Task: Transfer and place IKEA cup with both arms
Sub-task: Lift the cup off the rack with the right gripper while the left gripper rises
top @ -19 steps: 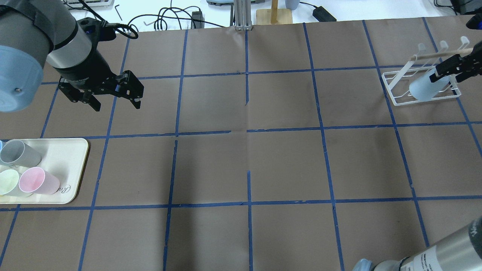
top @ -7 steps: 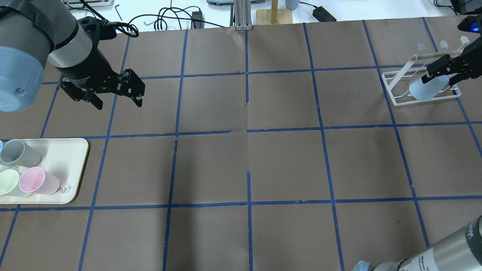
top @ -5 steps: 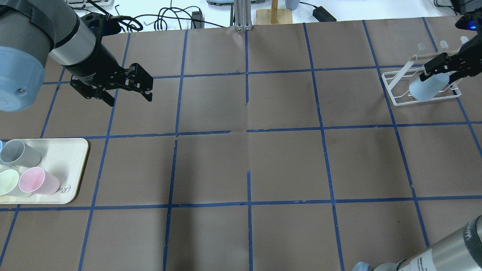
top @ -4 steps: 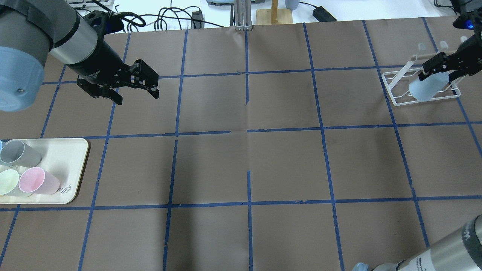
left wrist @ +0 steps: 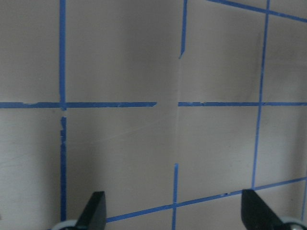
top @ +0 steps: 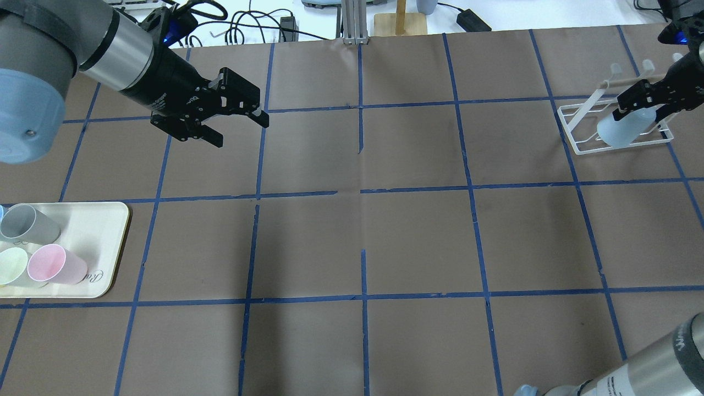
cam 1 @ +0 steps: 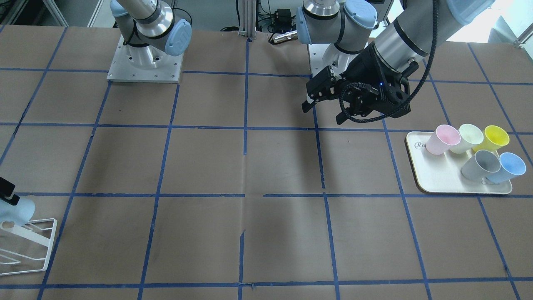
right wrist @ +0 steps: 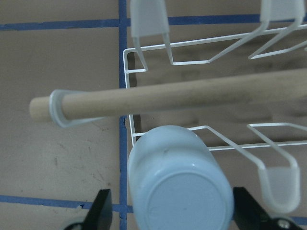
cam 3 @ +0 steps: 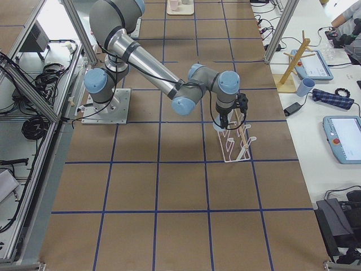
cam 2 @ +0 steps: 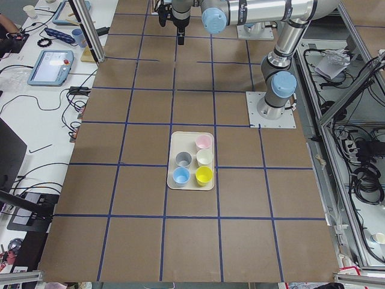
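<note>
I should next pick up the light-blue cup by its base end [right wrist: 184,196] with my right gripper, so the cup's rim end stays free for passing the cup on.
The IKEA cup [top: 621,131] is a pale light-blue tumbler lying upside down and tilted on the white wire rack [top: 577,146] at the far right. My right gripper [top: 641,104] is open and straddles the cup. In the right wrist view the cup's bottom [right wrist: 180,191] sits between the two fingers [right wrist: 101,211], with a gap on the left side. The cup [cam 1: 16,210] also shows at the left edge of the front-facing view. My left gripper [top: 240,132] is open and empty above the table, left of centre; the left wrist view shows only brown paper between its fingertips [left wrist: 96,211].
A cream tray [cam 1: 437,183] at the robot's left holds pink [cam 1: 443,139], pale green [cam 1: 469,136], yellow [cam 1: 494,137], grey [cam 1: 481,164] and brighter blue [cam 1: 507,166] cups. The rack has a wooden rod [right wrist: 192,96] across its pegs. Cables lie past the table's far edge [top: 247,25].
My left gripper has moved right and toward the far edge, turning as it went. My right gripper has shifted slightly at the cup, which stays on the rack.
</note>
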You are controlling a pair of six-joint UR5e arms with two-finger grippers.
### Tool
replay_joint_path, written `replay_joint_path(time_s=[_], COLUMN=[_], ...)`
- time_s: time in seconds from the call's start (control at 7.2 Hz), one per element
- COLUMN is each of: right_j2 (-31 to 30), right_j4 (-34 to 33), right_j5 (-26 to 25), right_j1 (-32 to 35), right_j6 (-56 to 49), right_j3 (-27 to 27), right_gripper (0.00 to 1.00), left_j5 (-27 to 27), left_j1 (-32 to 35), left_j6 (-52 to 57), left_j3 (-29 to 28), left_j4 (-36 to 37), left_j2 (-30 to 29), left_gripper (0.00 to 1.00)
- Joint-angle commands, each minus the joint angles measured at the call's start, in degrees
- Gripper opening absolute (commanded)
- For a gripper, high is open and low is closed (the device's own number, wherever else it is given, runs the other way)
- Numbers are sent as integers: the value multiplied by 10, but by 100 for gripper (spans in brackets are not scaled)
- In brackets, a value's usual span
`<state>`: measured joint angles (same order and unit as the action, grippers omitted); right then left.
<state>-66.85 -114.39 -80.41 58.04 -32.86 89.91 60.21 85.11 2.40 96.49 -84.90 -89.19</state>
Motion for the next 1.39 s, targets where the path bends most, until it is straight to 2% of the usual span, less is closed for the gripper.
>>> replay_joint_path(time_s=[0.0,0.14,0.28,0.56,0.69,0.97,1.25], right_j2=[2,5,4,-3,-19,-47,-61], right_j4=[-1,0,0,8,10,20,67], right_j5=[-1,-2,-2,-5,-6,-33,-56], right_j1=[1,0,0,0,0,0,0], right_j6=[0,2,1,0,0,-1,-2], right_j3=[0,-3,-4,-12,-12,-13,-47], right_gripper=[61,55,51,50,50,49,48], left_j5=[-85,-145,-230,-303,-369,-428,-433], left_j1=[0,-2,-26,-47,-47,-43,-39], left_j6=[0,-1,-2,-2,-2,-20,-31], left_j3=[9,26,56,102,103,104,104], left_j4=[-12,-15,-18,-14,-14,-18,-9], left_j2=[-8,-11,-11,-5,-5,0,-2], left_gripper=[100,100,100,100,100,100,100])
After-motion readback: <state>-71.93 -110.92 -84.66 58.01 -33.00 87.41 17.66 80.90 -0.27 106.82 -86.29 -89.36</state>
